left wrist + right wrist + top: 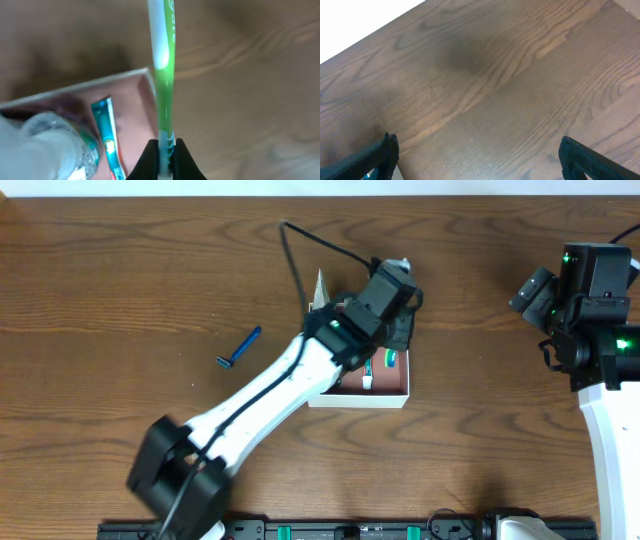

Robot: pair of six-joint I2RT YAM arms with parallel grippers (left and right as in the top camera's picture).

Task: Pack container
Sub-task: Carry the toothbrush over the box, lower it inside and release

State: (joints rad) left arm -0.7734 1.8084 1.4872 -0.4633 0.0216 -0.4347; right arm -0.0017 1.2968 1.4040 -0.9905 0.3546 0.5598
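Note:
I should keep holding the toothbrush (164,70) with my left gripper until it is inside the box. It is high above the box's side and would fall onto that side if I opened now.
The container (392,396) is a shallow white-walled box with a pinkish floor, at the table's middle; it also shows in the left wrist view (131,107). My left gripper (166,150) is shut on a green and white toothbrush (164,70) and holds it above the box's right wall. In the overhead view the left gripper (392,330) hangs over the box's far right part. A teal toothpaste tube (107,137) and a clear plastic bottle (47,142) lie in the box. My right gripper (479,150) is open and empty over bare wood.
A blue razor (239,348) lies on the table left of the box. The right arm (585,300) stands at the far right. A black cable (300,255) loops up from the left arm's wrist and back down along the arm.

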